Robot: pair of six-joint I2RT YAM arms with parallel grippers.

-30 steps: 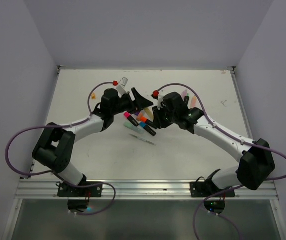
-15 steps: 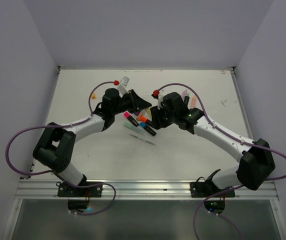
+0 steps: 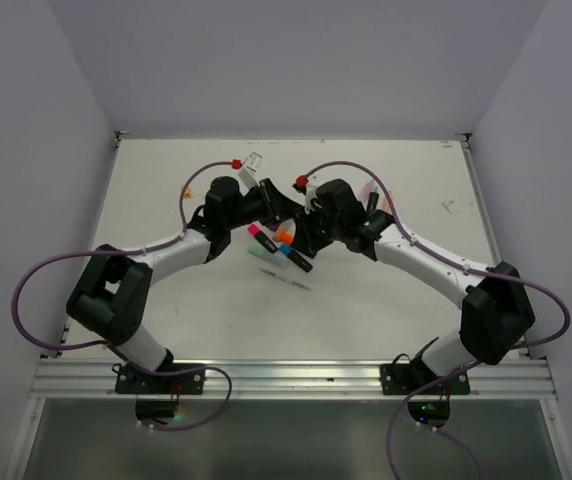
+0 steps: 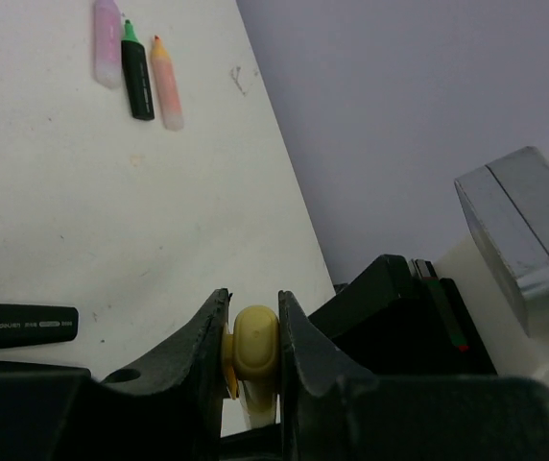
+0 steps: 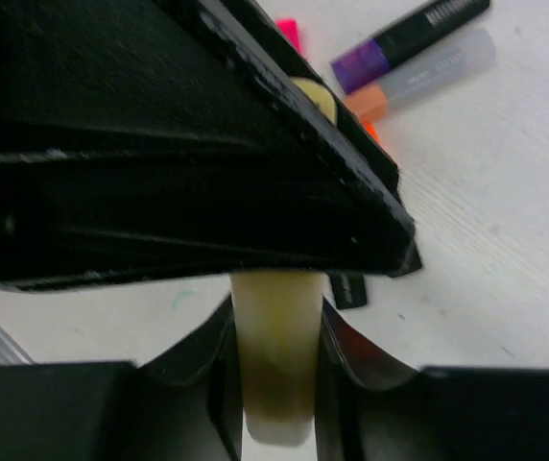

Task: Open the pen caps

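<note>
My left gripper is pinching the yellow pen cap [image 4: 255, 348] while my right gripper holds the pale body of the highlighter tight, so the cap would come off if I lifted my left gripper now.
A pale yellow highlighter is held in the air between both arms above the table middle. My left gripper [image 4: 253, 331] is shut on its stubby yellow pen cap [image 4: 255, 348]. My right gripper [image 5: 276, 370] is shut on the pale yellow barrel [image 5: 276, 355], with the left gripper's black finger crossing just above it. In the top view the left gripper [image 3: 278, 210] and right gripper [image 3: 301, 228] meet tip to tip, and the pen between them is hidden. On the table below lie capped pens with a purple cap [image 5: 359, 65], an orange cap [image 5: 369, 102] and a pink cap [image 3: 253, 229].
Three pens lie together at the back right of the table: a pink pastel barrel [image 4: 107, 43], a black barrel with a green tip [image 4: 137, 72] and an orange pastel barrel [image 4: 167, 84]. A thin pale stick [image 3: 291, 282] lies nearer the front. The side walls stand close.
The left gripper has closed on the yellow cap. The right gripper shifted left and back toward the left gripper, still closed on the barrel.
</note>
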